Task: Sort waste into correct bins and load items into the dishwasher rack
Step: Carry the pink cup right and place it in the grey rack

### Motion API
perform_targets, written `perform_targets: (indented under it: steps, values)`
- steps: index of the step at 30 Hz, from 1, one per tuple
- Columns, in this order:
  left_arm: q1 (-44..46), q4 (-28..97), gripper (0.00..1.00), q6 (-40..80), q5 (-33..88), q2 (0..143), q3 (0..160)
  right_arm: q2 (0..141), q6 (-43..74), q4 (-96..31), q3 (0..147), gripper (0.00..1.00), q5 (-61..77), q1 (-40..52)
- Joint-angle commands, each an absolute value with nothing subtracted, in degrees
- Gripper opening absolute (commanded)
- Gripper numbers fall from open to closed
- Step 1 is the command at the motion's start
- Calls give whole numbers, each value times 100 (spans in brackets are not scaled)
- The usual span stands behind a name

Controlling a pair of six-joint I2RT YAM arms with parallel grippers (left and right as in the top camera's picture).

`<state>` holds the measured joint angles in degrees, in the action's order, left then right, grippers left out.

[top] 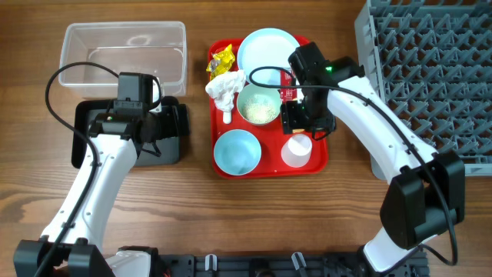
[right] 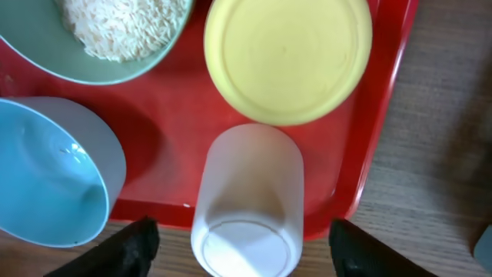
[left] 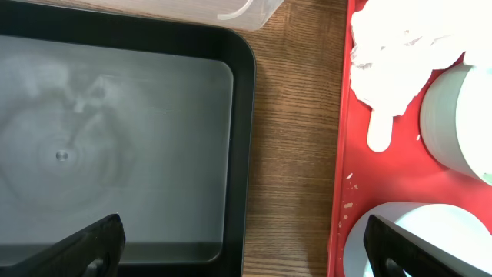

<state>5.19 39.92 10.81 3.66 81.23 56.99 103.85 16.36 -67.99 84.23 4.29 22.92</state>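
Note:
The right gripper grabs the pinkish-white cup across its outer sides near the closed base next, leaving the cup's rim free for loading the dishwasher rack.
On the red tray [top: 219, 135] sit a pale blue plate [top: 265, 48], a pale bowl [top: 257, 104] of rice grains [right: 127, 27], a blue bowl [top: 236, 151], a yellow wrapper [top: 221, 60], a white napkin [top: 225, 86] and a white spoon [top: 227, 115]. My right gripper [top: 307, 127] is open. In the right wrist view, the right gripper [right: 246, 250] straddles the pinkish-white cup [right: 247, 200] with gaps on both sides, and the yellow cup [right: 288, 58] is just beyond. My left gripper [left: 246, 254] is open and empty above the right edge of the black bin [left: 115, 138].
The clear bin [top: 123, 50] stands behind the black bin [top: 92, 131] at the left. The grey dishwasher rack [top: 430, 77] fills the right side, close to the tray's right rim. Bare wood [left: 292, 138] separates the black bin from the red tray [left: 342, 154].

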Motion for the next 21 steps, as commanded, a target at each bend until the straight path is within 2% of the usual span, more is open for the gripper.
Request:
perform_targets:
  steps: [1,5,14,18,21]
  values:
    - [537,4016,100,1076,292,8265,5798,10269,1503,-7022,8438,89,432,2331]
    - [537,4014,100,1076,292,8296,5798,10272,1522,-6812,7955,97,434,2438]
    - [537,4014,100,1076,292,8296,5798,10274,1994,-5848,6917,96,436,2458]
    - [537,4012,100,1076,292,8296,5798,10274,2206,-5330,6547,90,318,2458]
    - [537,4014,100,1076,292,8296,5798,10274,2414,-5131,6512,79,32,2458]
